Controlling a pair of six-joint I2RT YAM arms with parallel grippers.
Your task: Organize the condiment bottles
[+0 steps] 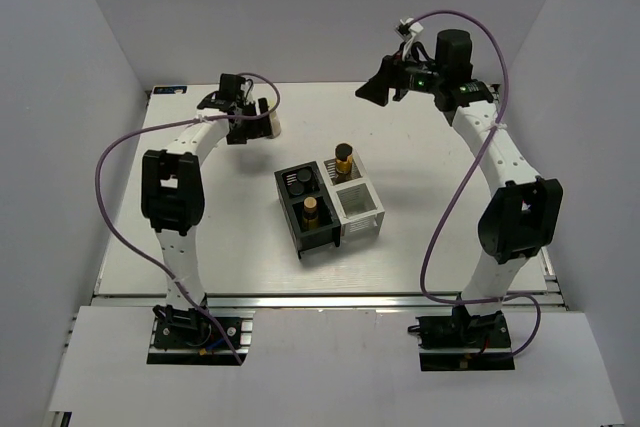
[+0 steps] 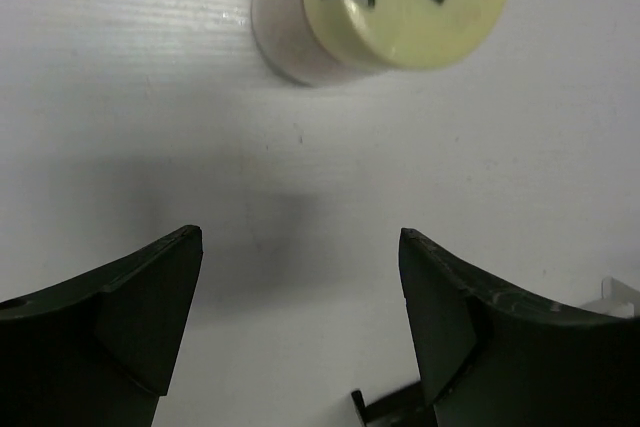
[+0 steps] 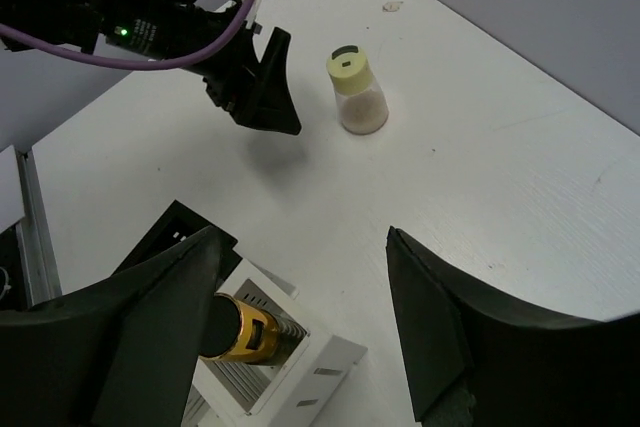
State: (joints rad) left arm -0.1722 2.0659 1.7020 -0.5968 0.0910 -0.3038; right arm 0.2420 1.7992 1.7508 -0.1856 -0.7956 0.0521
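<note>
I need to stand the cream-white bottle in the white organizer [image 1: 362, 222], so my left gripper needs to grab it by its upper body [image 1: 273, 124] and leave its base free.
The cream-white bottle [image 1: 272, 128] with a pale yellow cap stands on the table at the far left. My left gripper [image 1: 258, 119] is open right beside it. In the left wrist view the bottle [image 2: 380, 7] lies ahead of the open gripper [image 2: 300, 247], not between its fingers. The amber bottle [image 1: 343, 160] stands in the far cell of the white organizer [image 1: 362, 222]. Dark bottles sit in the far cell [image 1: 298, 184] and another amber bottle in the near cell [image 1: 311, 212] of the black organizer [image 1: 318, 243]. My right gripper [image 1: 373, 92] is open and empty, held high at the far right.
The right wrist view looks down past the open right gripper [image 3: 302, 237] at the cream-white bottle [image 3: 357, 95], the left gripper [image 3: 255, 77], the amber bottle [image 3: 240, 327] and the white organizer [image 3: 300, 372]. The white organizer's near cell holds nothing. Grey walls surround the table.
</note>
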